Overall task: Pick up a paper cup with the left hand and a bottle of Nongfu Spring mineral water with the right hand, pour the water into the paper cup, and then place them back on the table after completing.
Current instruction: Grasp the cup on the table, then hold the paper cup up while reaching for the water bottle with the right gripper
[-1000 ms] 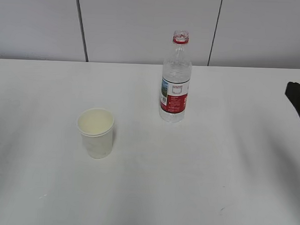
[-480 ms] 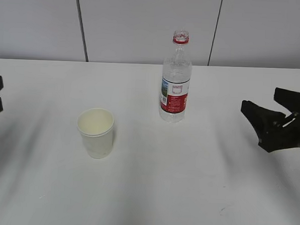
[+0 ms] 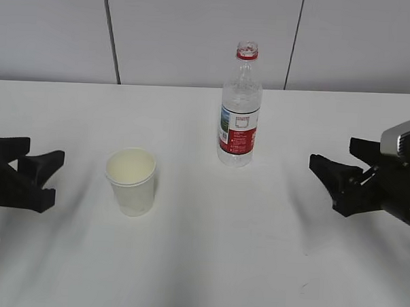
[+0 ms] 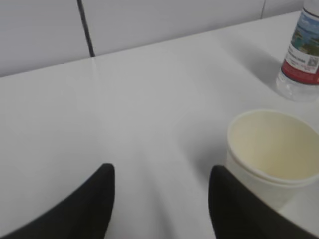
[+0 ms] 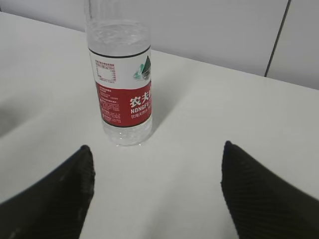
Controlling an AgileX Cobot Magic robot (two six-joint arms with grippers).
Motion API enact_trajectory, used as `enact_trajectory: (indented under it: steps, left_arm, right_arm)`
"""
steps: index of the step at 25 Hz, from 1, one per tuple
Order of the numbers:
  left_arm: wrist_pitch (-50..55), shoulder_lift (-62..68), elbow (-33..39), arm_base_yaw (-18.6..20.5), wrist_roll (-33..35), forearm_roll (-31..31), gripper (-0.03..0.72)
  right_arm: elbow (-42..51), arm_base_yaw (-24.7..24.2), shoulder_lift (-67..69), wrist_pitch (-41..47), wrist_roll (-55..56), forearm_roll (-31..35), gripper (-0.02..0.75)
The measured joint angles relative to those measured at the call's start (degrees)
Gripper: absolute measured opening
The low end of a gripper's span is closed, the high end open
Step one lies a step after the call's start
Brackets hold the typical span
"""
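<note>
The bottle's shoulder slopes in toward the neck, so I should next grab the bottle with my right gripper by its straight-sided red label band.
The white paper cup stands upright on the white table, left of centre, and its cream inside shows nothing in it. Behind and to its right stands the bottle with a red and white label, clear water inside and a red ring at the neck. My left gripper is open just left of the cup, apart from it. In the left wrist view the cup sits right of the left gripper. My right gripper is open to the right of the bottle, which stands ahead and left of the right gripper.
A grey panelled wall with dark vertical seams rises along the table's far edge, close behind the bottle. Bare tabletop lies between the cup and the bottle and along the front.
Both arms have come in from the sides. The left gripper moved right toward the cup, and the right gripper moved left toward the bottle. Cup and bottle have not moved.
</note>
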Motion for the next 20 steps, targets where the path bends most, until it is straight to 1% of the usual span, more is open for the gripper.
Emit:
enact_trajectory:
  steps: [2,4,8,11,13,15,20]
  left_arm:
    - [-0.11,1.99,0.0,0.0,-0.73,2.64,0.386]
    - [-0.39,4.34,0.0,0.0,-1.56,3.8,0.405]
    - [-1.7,8.74,0.0,0.0,-2.06,5.24,0.508]
    - [-5.85,11.26,0.0,0.0,-2.17,10.16,0.577]
    - [-8.83,13.06,0.0,0.0,-2.17,13.32,0.593]
    - [-11.59,15.22,0.0,0.0,-2.17,15.2,0.597]
    - [-18.35,20.79,-0.61,0.0,-2.23,18.47,0.598]
  right_arm:
    - [0.0,0.0,1.38,-1.71,0.0,-0.09,0.587]
    - [0.0,0.0,2.82,-3.33,0.0,-0.12,0.587]
    - [-0.34,0.0,5.08,-5.1,0.0,-0.12,0.587]
    - [-0.45,0.0,6.51,-5.72,0.0,-0.12,0.587]
    - [-0.45,0.0,7.35,-6.52,0.0,-0.12,0.587]
    - [-0.45,0.0,8.28,-7.86,0.0,-0.12,0.587]
    - [-0.45,0.0,10.37,-9.13,0.0,-0.12,0.587]
